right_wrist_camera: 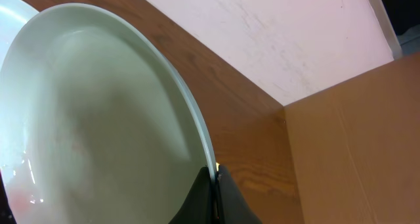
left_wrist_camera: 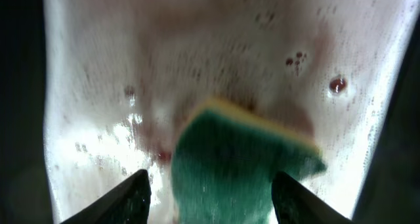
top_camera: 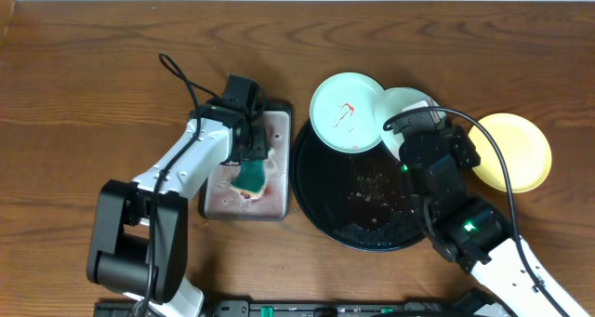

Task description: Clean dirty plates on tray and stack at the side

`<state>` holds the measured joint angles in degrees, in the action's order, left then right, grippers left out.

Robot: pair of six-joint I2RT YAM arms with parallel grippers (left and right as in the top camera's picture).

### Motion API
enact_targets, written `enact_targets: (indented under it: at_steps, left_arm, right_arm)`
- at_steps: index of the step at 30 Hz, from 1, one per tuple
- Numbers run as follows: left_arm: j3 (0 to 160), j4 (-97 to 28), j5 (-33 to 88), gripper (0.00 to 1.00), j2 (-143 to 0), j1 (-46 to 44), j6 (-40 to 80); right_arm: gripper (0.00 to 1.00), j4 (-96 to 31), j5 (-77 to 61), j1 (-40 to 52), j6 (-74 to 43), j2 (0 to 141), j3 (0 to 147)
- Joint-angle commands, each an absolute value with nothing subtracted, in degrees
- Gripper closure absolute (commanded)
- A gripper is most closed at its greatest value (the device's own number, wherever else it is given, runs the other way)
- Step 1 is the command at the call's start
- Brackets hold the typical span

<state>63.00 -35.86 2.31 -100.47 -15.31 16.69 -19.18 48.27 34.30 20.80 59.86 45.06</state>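
I should pick up the sponge (left_wrist_camera: 243,158) next with my left gripper across its green middle, so the sponge's yellow bottom stays free to wipe the dirty plates clean.
A mint-white plate with a red smear (top_camera: 346,112) lies tilted on the far rim of the round black tray (top_camera: 321,198). My right gripper (top_camera: 416,131) is shut on the rim of the second mint-white plate (top_camera: 407,101) and holds it tilted above the tray's far right edge. In the right wrist view the fingers (right_wrist_camera: 213,184) pinch that plate's edge (right_wrist_camera: 98,119). The yellow plate (top_camera: 511,151) lies on the table to the right of the tray. My left gripper (top_camera: 249,154) is open, with its fingers (left_wrist_camera: 213,198) on either side of a green and yellow sponge (left_wrist_camera: 243,158).
The sponge (top_camera: 251,176) lies in a wet rectangular tray with a pinkish bottom (top_camera: 223,201), left of the round tray. Water drops dot the round tray's middle (top_camera: 372,182). A cardboard surface (right_wrist_camera: 354,152) and a wall show beyond the table.
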Motion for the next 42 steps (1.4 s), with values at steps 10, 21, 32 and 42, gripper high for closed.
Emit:
enact_targets:
  at_steps: [10,21,32,42]
  left_arm:
    - [61.25,-38.61,7.73,0.54,-99.90,-17.19,16.73]
    - [59.13,-37.82,5.15,0.82,-102.13,-17.19,16.75]
    - [59.13,-37.67,5.15,0.92,-102.13,-17.17,16.75]
    - [59.13,-37.50,5.15,0.93,-102.13,-17.19,16.73]
  right_arm:
    - [0.99,-19.03,49.50,34.61,21.23,59.24,46.24]
    - [0.99,-19.03,49.52,34.61,21.23,59.24,46.24]
    - [0.99,-18.87,49.52,34.61,21.26,59.24,46.24]
    - [0.99,-11.94,49.54,34.70,27.79,59.24,46.24]
